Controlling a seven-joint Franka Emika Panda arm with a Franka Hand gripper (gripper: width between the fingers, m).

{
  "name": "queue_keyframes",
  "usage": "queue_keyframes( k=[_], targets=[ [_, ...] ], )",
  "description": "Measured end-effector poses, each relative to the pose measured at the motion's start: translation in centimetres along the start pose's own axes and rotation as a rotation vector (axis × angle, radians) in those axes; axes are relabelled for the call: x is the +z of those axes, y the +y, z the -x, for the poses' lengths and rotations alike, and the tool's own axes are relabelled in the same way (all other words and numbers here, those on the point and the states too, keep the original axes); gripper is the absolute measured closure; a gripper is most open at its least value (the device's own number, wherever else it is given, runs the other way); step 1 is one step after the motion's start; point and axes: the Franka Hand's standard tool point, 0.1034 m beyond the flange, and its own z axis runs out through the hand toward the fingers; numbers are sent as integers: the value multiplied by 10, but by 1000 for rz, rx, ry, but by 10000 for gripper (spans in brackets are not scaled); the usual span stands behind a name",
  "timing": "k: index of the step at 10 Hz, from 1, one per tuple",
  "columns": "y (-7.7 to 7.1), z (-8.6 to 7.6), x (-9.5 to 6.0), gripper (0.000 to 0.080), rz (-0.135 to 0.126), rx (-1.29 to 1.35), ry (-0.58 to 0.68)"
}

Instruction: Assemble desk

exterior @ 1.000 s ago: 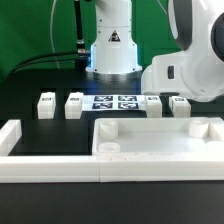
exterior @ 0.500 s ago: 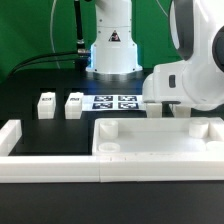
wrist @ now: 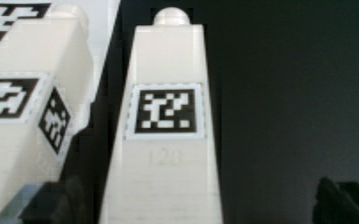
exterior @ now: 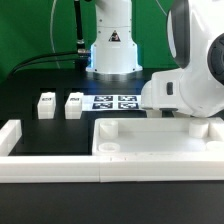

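Note:
My gripper needs to close on the tagged leg (wrist: 163, 185) now, because in the wrist view my fingertips reach down beside it, over the black table, and would hold it.
The desk's white tabletop panel (exterior: 150, 140) lies flat at the front of the black table. Two white block legs (exterior: 46, 105) (exterior: 74, 104) stand to the exterior view's left of the marker board (exterior: 113, 101). The arm's white hand (exterior: 185, 92) hangs low at the exterior view's right, behind the panel, and hides what lies under it. In the wrist view a tagged leg (wrist: 167, 110) lies lengthwise between the dark fingers (wrist: 43, 205) of my gripper (wrist: 194, 205). The jaws are open, with a gap on each side. Another leg (wrist: 25, 90) lies right beside it.
A long low white border wall (exterior: 50, 165) runs along the table's front and up its left side. The robot's white base (exterior: 110, 45) stands behind the marker board, against a green backdrop.
The hand has come down at the exterior view's right. It now covers the two legs that showed there a second ago. The jaws stayed open.

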Motion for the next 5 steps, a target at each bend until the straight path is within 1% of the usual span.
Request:
queue_keyframes(
  k=[2,3,4,5],
  targets=[
    [2,0,4,151,-1,4,-7],
    [3,1,5,259,-1,4,-9],
    [3,1,5,398,-1,5,-11],
    [4,1,6,516,-2,6,-12]
  ],
)
